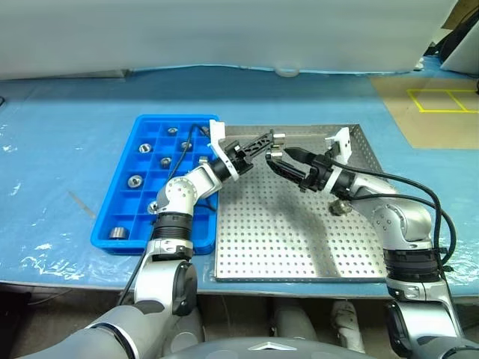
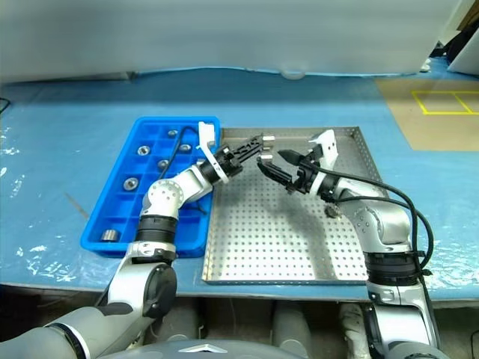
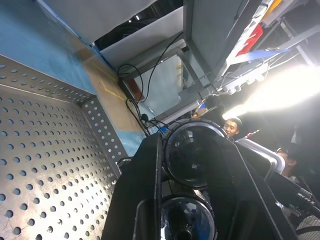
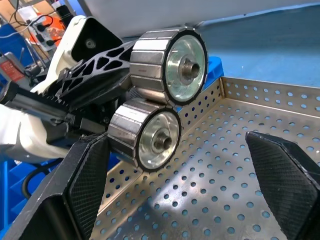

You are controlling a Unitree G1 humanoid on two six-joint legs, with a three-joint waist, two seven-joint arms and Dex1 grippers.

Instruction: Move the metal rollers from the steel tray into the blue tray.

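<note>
The lower roller (image 1: 274, 152) (image 4: 146, 134) sits between the spread black fingers, so it is now time to close my right gripper, which would catch the roller.
My left gripper (image 1: 269, 140) is shut on two metal rollers (image 4: 169, 64), stacked one on the other (image 4: 148, 136) and held above the far part of the steel tray (image 1: 299, 247). They also sit between its fingers (image 3: 145, 190) in the left wrist view. My right gripper (image 1: 278, 158) is open and faces the held rollers at close range, its fingers (image 4: 87, 185) spread on either side without touching them. Another roller (image 1: 339, 207) lies on the steel tray by my right forearm. The blue tray (image 1: 150, 120), left of the steel tray, holds several rollers (image 1: 135, 180) in its compartments.
Both trays rest on a table under a blue sheet (image 1: 60, 149). A white panel (image 1: 224, 30) stands along the far edge. A brown patch with yellow tape (image 1: 441, 101) lies at the far right. A black cable (image 1: 419, 191) loops off my right arm.
</note>
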